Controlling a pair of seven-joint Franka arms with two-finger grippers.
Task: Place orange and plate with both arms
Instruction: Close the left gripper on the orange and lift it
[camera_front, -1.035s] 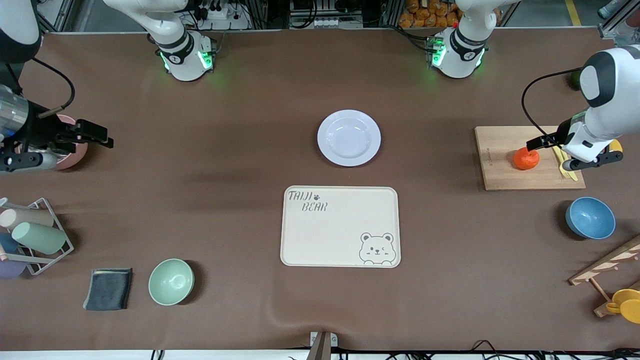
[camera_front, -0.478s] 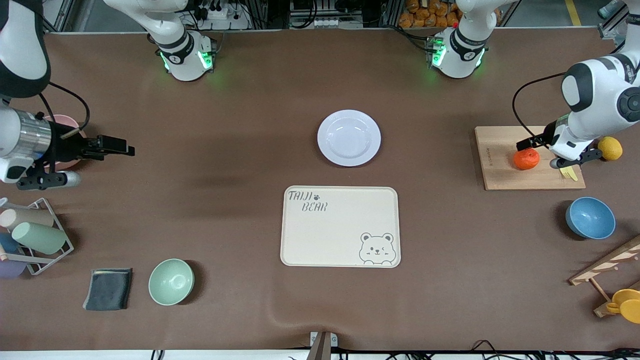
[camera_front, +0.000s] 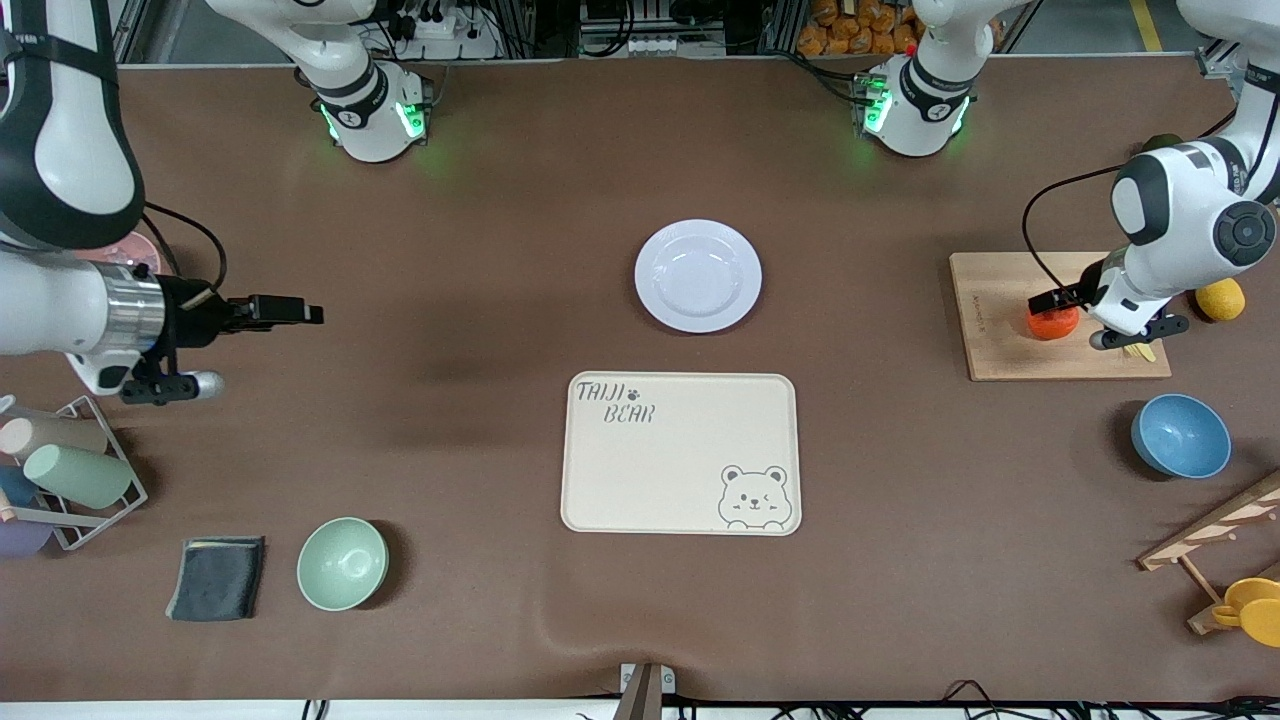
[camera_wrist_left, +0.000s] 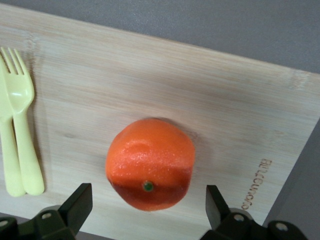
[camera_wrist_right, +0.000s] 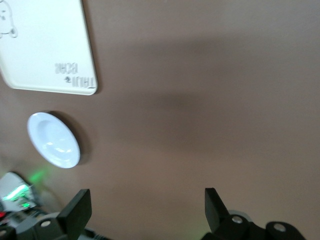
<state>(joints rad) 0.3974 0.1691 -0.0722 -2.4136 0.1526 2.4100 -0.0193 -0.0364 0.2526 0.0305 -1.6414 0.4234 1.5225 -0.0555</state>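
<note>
The orange needs to go onto the plate (camera_front: 698, 275), so my left gripper should grab the orange around its round body (camera_front: 1051, 322) next.
The orange (camera_front: 1050, 324) sits on a wooden cutting board (camera_front: 1000, 330) at the left arm's end of the table. My left gripper (camera_front: 1090, 318) is low over it and open. In the left wrist view its fingers (camera_wrist_left: 75, 207) stand either side of the orange (camera_wrist_left: 150, 167) without touching it. The pale lavender plate (camera_front: 698, 275) lies at the table's middle, farther from the front camera than the cream bear tray (camera_front: 680, 455). My right gripper (camera_front: 300, 313) is open and empty over bare table toward the right arm's end. Its wrist view shows the plate (camera_wrist_right: 54, 140) far off.
Yellow fork and spoon (camera_wrist_left: 17, 140) lie on the board beside the orange. A lemon (camera_front: 1220, 298) and a blue bowl (camera_front: 1180, 435) are near the board. A pink bowl (camera_front: 135, 252), a cup rack (camera_front: 70, 470), a grey cloth (camera_front: 215, 578) and a green bowl (camera_front: 342, 563) are at the right arm's end.
My left gripper has come down over the orange and covers part of it. My right gripper has moved from over the pink bowl toward the table's middle.
</note>
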